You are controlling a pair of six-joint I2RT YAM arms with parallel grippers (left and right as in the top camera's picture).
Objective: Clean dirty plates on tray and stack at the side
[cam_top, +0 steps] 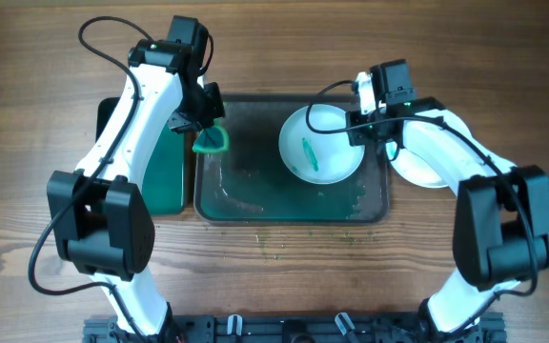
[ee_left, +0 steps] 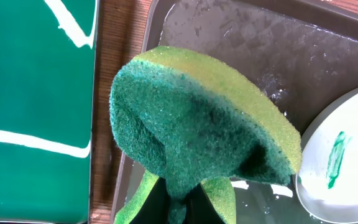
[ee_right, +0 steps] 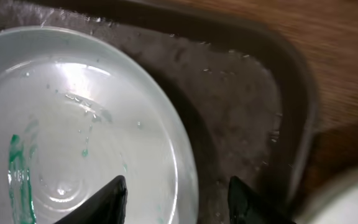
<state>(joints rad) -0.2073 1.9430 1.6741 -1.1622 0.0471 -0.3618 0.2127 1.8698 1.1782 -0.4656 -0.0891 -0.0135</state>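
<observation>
I should grab the white plate's rim (cam_top: 358,145) next with my right gripper, on the side away from the sponge (cam_top: 213,141). The plate's smeared side then stays open to clean and stack.
A white plate (cam_top: 319,145) with a teal smear lies in the right half of the dark tray (cam_top: 246,181). My right gripper (cam_top: 370,129) is open, with the plate's right rim between its fingers. In the right wrist view the gripper (ee_right: 179,202) straddles the rim of the wet plate (ee_right: 73,124) over the tray floor (ee_right: 241,112). Another white plate (cam_top: 422,171) lies on the table right of the tray, partly under my right arm. My left gripper (cam_top: 203,129) is shut on a green sponge (cam_top: 213,141) above the tray's back left corner. The sponge (ee_left: 197,124) takes up the middle of the left wrist view.
A narrow green tray (cam_top: 160,181) lies left of the dark tray, and it also shows in the left wrist view (ee_left: 36,93). The dark tray's floor is wet with green residue (cam_top: 351,200). Small green specks (cam_top: 284,238) dot the table in front of the tray.
</observation>
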